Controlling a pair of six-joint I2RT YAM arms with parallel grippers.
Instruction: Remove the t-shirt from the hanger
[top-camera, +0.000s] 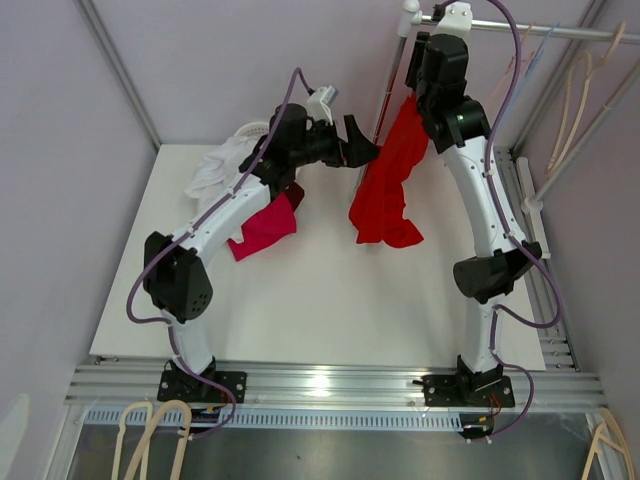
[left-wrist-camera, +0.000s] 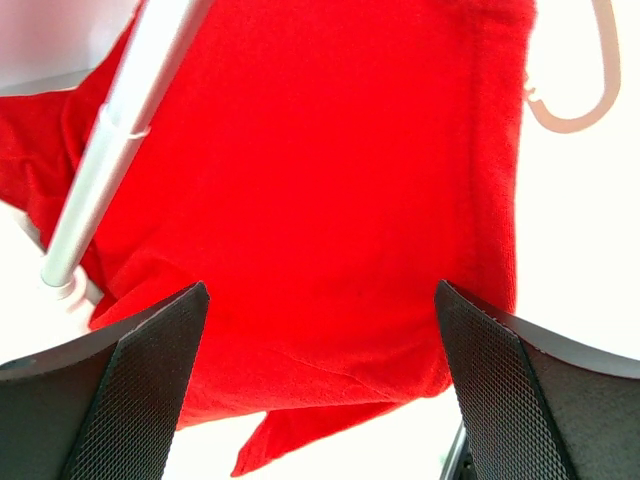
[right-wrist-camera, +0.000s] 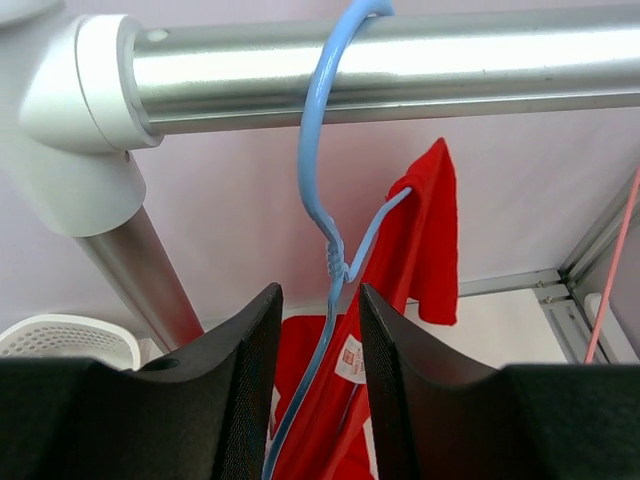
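Observation:
The t-shirt will be free to pull off once my right gripper grabs the blue wire hanger by its neck below the hook next.
The red t-shirt hangs from the rail at the back, its hem draping onto the table. In the right wrist view it hangs on a blue wire hanger hooked over the rail. One hanger arm is in the shirt. The other arm runs bare down between the fingers. My right gripper stands partly open around the hanger's neck, with wire and collar in the gap. My left gripper is wide open beside the shirt's lower half. In its own view the shirt fills the space ahead of the left gripper.
White garments and a magenta one lie at the table's back left, under my left arm. A frame pole stands next to the shirt. Empty hangers hang at the right. A white basket sits to the left of the pole.

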